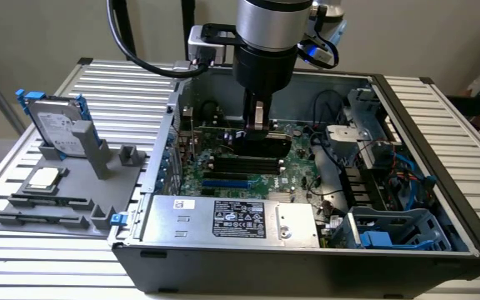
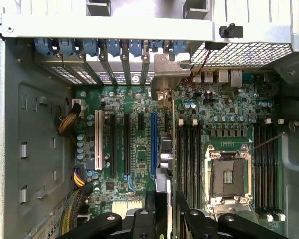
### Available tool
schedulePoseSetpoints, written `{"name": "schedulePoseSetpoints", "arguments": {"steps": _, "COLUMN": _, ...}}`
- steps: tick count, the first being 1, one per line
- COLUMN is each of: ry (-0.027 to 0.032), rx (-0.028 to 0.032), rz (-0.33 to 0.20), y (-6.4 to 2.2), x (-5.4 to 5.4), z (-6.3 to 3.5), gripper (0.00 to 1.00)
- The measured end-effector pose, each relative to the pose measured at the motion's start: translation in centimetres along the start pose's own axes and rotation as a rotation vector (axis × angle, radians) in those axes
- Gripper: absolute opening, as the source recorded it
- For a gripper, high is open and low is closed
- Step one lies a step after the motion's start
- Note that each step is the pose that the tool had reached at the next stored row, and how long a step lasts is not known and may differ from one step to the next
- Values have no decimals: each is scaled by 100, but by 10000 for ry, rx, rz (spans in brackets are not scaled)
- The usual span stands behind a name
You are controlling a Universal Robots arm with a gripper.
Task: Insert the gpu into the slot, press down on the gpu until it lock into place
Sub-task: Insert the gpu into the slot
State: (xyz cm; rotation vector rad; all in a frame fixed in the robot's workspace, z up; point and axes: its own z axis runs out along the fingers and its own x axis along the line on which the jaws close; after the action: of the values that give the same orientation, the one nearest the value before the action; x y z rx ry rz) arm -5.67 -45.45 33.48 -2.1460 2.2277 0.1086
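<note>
The memory slots and the rear panel crowd the GPU's place down in the case, so my gripper keeps holding the GPU by its upper edge (image 1: 259, 132).
The gpu (image 1: 262, 149), a thin black card with a green board edge, is held upright over the motherboard (image 1: 223, 172) inside the open computer case. In the wrist view I see the gpu (image 2: 165, 155) edge-on, running from its silver bracket (image 2: 164, 74) at the rear panel towards the camera, just beside the long blue slot (image 2: 153, 144). The slot under the card is hidden by it. My gripper (image 1: 257, 132) hangs straight down over the card's top edge. The gripper (image 2: 167, 201) is closed on the card, with one black finger (image 2: 150, 206) on each side of the card.
A silver labelled power supply (image 1: 232, 219) fills the case's near side, and a blue drive cage (image 1: 390, 231) sits at the exterior view's right. Memory slots (image 2: 189, 159) and the processor socket (image 2: 229, 174) are to the right of the card in the wrist view. A hard drive (image 1: 57, 128) stands on a grey fixture outside the case.
</note>
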Motion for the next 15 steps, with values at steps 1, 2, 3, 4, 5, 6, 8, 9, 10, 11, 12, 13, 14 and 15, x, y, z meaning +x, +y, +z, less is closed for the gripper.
{"name": "schedulePoseSetpoints", "arguments": {"steps": 1, "ry": 0, "rx": 0, "rz": 0, "y": 0, "x": 0, "z": 0, "gripper": 27}}
{"name": "schedulePoseSetpoints", "arguments": {"steps": 2, "ry": 0, "rx": 0, "rz": 0, "y": 0, "x": 0, "z": 0, "gripper": 27}}
{"name": "schedulePoseSetpoints", "arguments": {"steps": 3, "ry": 0, "rx": 0, "rz": 0, "y": 0, "x": 0, "z": 0, "gripper": 27}}
{"name": "schedulePoseSetpoints", "arguments": {"steps": 4, "ry": 0, "rx": 0, "rz": 0, "y": 0, "x": 0, "z": 0, "gripper": 27}}
{"name": "schedulePoseSetpoints", "arguments": {"steps": 5, "ry": -1, "rx": 0, "rz": 0, "y": 0, "x": 0, "z": 0, "gripper": 27}}
{"name": "schedulePoseSetpoints", "arguments": {"steps": 6, "ry": 0, "rx": 0, "rz": 0, "y": 0, "x": 0, "z": 0, "gripper": 27}}
{"name": "schedulePoseSetpoints", "arguments": {"steps": 8, "ry": 0, "rx": 0, "rz": 0, "y": 0, "x": 0, "z": 1, "gripper": 27}}
{"name": "schedulePoseSetpoints", "arguments": {"steps": 9, "ry": 0, "rx": 0, "rz": 0, "y": 0, "x": 0, "z": 0, "gripper": 27}}
{"name": "schedulePoseSetpoints", "arguments": {"steps": 10, "ry": 0, "rx": 0, "rz": 0, "y": 0, "x": 0, "z": 1, "gripper": 27}}
{"name": "schedulePoseSetpoints", "arguments": {"steps": 11, "ry": -1, "rx": 0, "rz": 0, "y": 0, "x": 0, "z": 1, "gripper": 27}}
{"name": "schedulePoseSetpoints", "arguments": {"steps": 12, "ry": 0, "rx": 0, "rz": 0, "y": 0, "x": 0, "z": 1, "gripper": 27}}
{"name": "schedulePoseSetpoints", "arguments": {"steps": 13, "ry": -1, "rx": 0, "rz": 0, "y": 0, "x": 0, "z": 1, "gripper": 27}}
{"name": "schedulePoseSetpoints", "arguments": {"steps": 14, "ry": 0, "rx": 0, "rz": 0, "y": 0, "x": 0, "z": 1, "gripper": 27}}
{"name": "schedulePoseSetpoints", "arguments": {"steps": 15, "ry": 0, "rx": 0, "rz": 0, "y": 0, "x": 0, "z": 1, "gripper": 27}}
